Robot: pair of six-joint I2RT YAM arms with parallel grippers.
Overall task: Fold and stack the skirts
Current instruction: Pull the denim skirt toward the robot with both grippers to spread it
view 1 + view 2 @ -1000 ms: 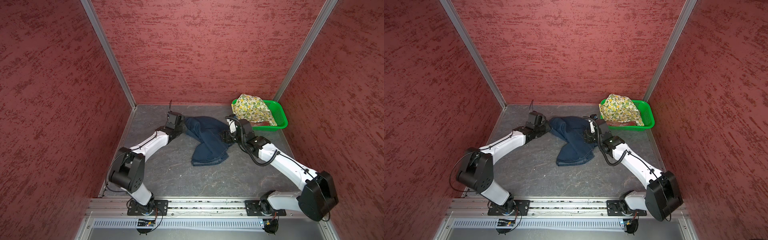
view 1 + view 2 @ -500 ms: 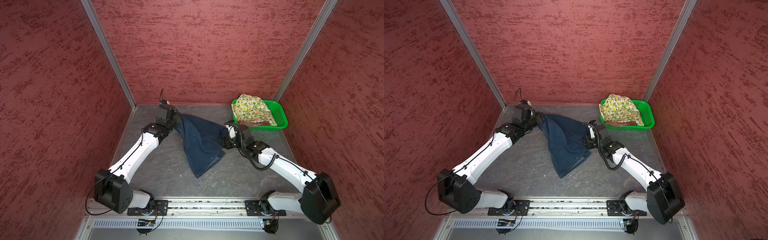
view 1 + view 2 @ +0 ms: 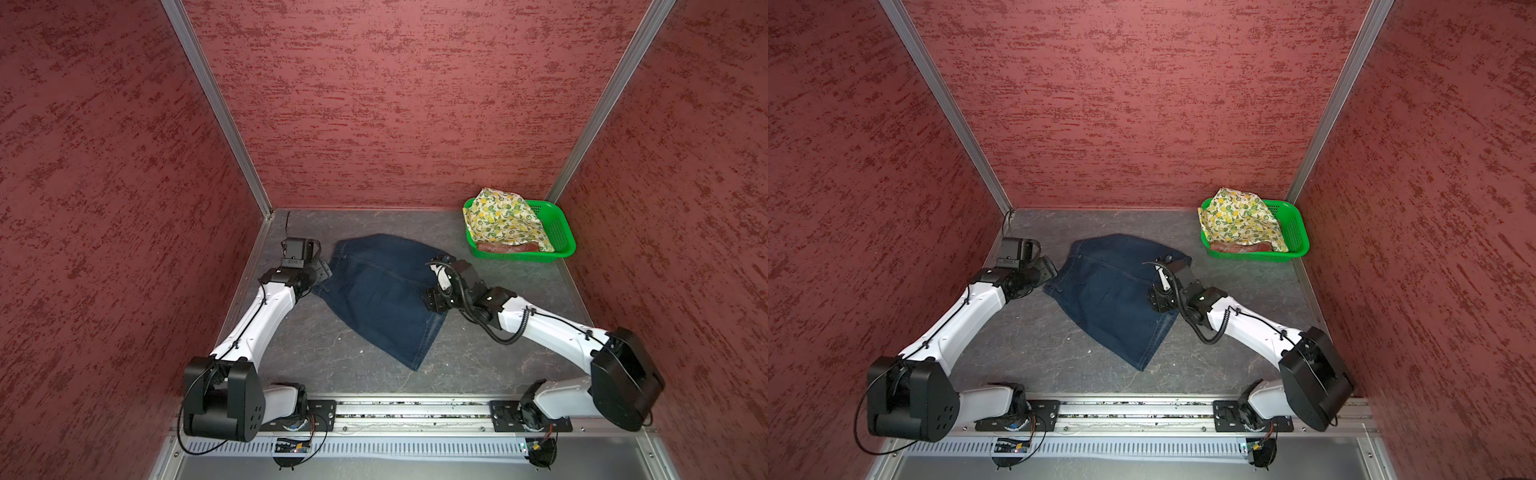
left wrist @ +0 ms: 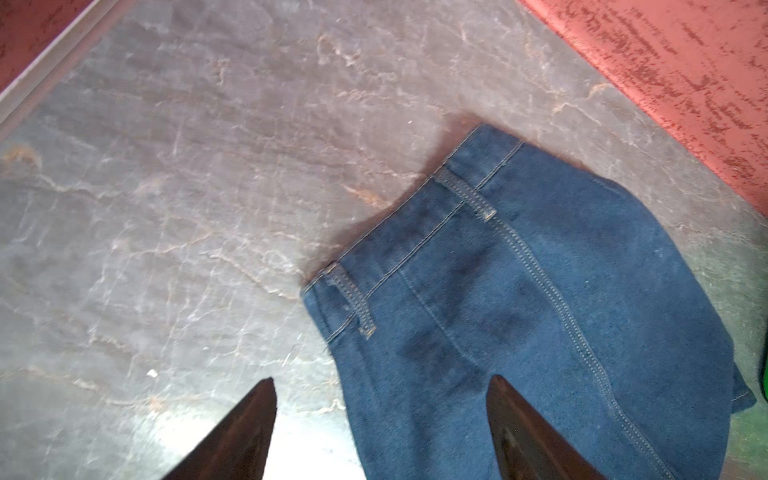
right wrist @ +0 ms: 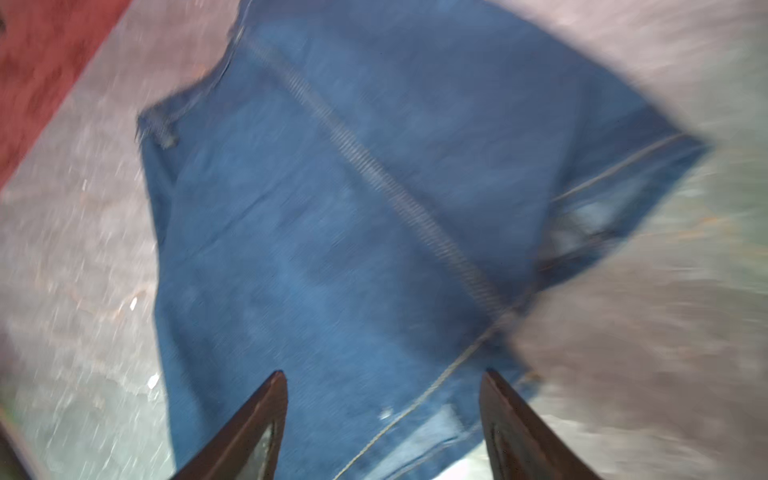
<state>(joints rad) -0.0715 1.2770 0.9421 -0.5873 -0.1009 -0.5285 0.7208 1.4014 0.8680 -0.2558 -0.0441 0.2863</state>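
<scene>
I need to turn the denim skirt over for folding, so I should next use my left gripper to grab it by its near waistband corner, beside the belt loop.
A dark navy denim skirt [image 3: 382, 295] [image 3: 1117, 299] lies spread flat on the grey table, its waistband towards the back left and one hem corner pointing to the front. My left gripper [image 3: 322, 270] [image 3: 1050, 268] is open at the skirt's left edge; in the left wrist view the gripper [image 4: 382, 379] holds nothing and the denim [image 4: 519, 311] passes under one finger. My right gripper [image 3: 432, 299] [image 3: 1158, 299] hangs open over the skirt's right side; the right wrist view shows the gripper [image 5: 383, 373] above the blurred denim [image 5: 353, 208]. The lemon-print skirt [image 3: 505, 220] [image 3: 1241, 220] lies over a rust-red plaid skirt [image 3: 509, 247] [image 3: 1237, 247].
A green perforated basket [image 3: 561, 232] [image 3: 1296, 232] at the back right corner holds those two skirts. Red walls close in the table on three sides. The arms' rail [image 3: 411, 411] runs along the front edge.
My left gripper has opened and let go of the denim skirt, which has dropped from a hanging drape to lie flat. The left arm has moved to the left and a little to the front; the right gripper lowered and shifted slightly.
</scene>
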